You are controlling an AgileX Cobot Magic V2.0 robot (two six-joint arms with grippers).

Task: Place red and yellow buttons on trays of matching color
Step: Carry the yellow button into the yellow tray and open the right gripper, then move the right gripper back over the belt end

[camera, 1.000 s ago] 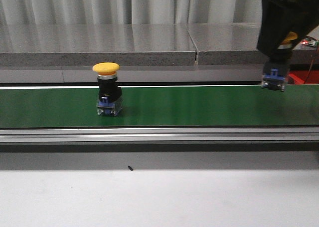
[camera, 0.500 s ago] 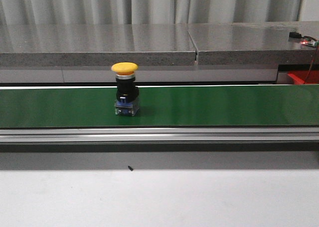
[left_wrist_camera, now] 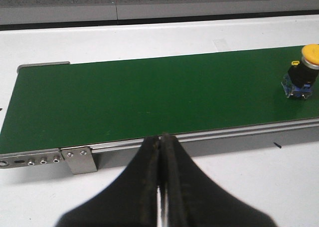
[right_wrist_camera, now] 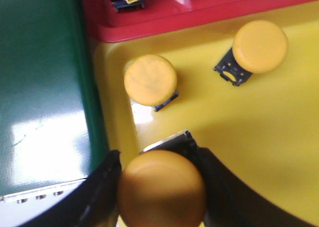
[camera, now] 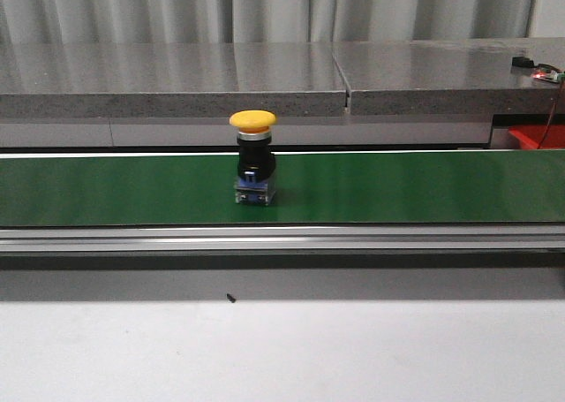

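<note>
The held yellow button is above the bottom of the yellow tray. I should lower it onto the tray's bottom before my right gripper lets it go.
A yellow button [camera: 252,168] with a black body and blue base stands upright on the green belt [camera: 397,188]; the left wrist view shows the same yellow button [left_wrist_camera: 303,72] far off along the belt. My left gripper [left_wrist_camera: 161,138] is shut and empty, in front of the belt's rail. My right gripper [right_wrist_camera: 157,162] is shut on another yellow button [right_wrist_camera: 162,189], held over the yellow tray [right_wrist_camera: 249,127]. Two yellow buttons [right_wrist_camera: 150,81] [right_wrist_camera: 259,46] lie in that tray. The red tray [right_wrist_camera: 209,5] adjoins it. Neither gripper shows in the front view.
A grey stone ledge [camera: 265,75] runs behind the belt, and a metal rail [camera: 282,238] runs along its front. A corner of the red tray [camera: 530,137] shows at the far right. The belt's end [right_wrist_camera: 45,87] borders the yellow tray.
The yellow button on the belt has travelled to the right. My right arm, carrying a yellow button, has left the front view at the right.
</note>
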